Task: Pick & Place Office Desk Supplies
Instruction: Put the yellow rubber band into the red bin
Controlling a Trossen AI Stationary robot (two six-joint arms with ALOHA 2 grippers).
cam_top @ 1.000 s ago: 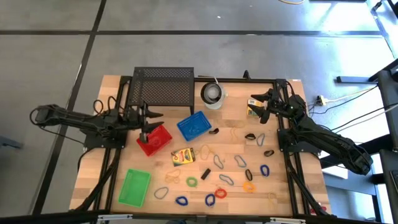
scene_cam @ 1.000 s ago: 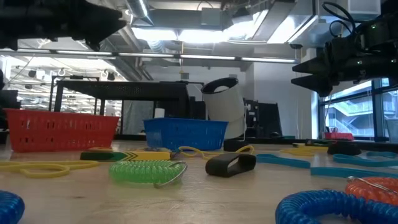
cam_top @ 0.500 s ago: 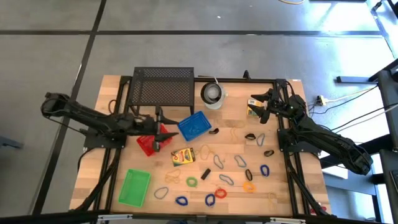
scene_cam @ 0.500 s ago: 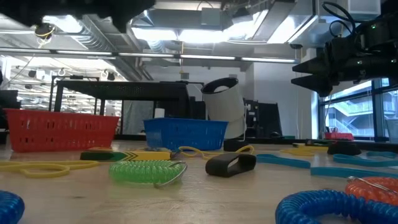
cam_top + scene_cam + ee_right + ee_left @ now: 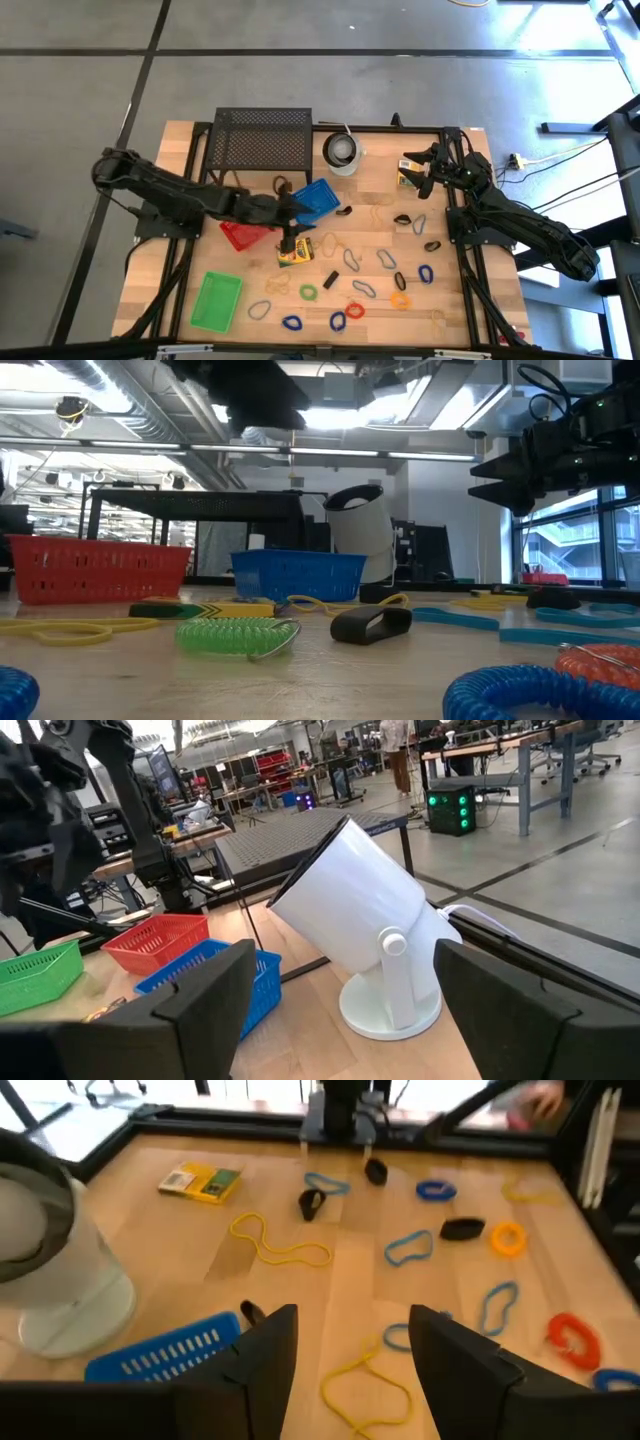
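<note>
The yellow rubber band needs to be sorted into the red basket. My left gripper should next grab the yellow loop by its thin strand.
Several small loops lie flat on the right half of the table: blue, green, red, orange, among others. A black clip lies among them. One yellow-and-green crayon box lies flat at mid-table, another near the far right. My left gripper hangs open high above the table and touches nothing; its wrist view looks over a yellow loop. My right gripper waits open above the far-right box.
A red basket, a blue basket and a green basket stand on the table's left and middle. The black mesh stand and white lamp are at the far edge. The left arm reaches over the red basket.
My left arm has stretched toward the table's right, carrying its gripper from above the red basket, past the blue basket's near edge, to above the mid-table crayon box. Nothing on the table has moved.
</note>
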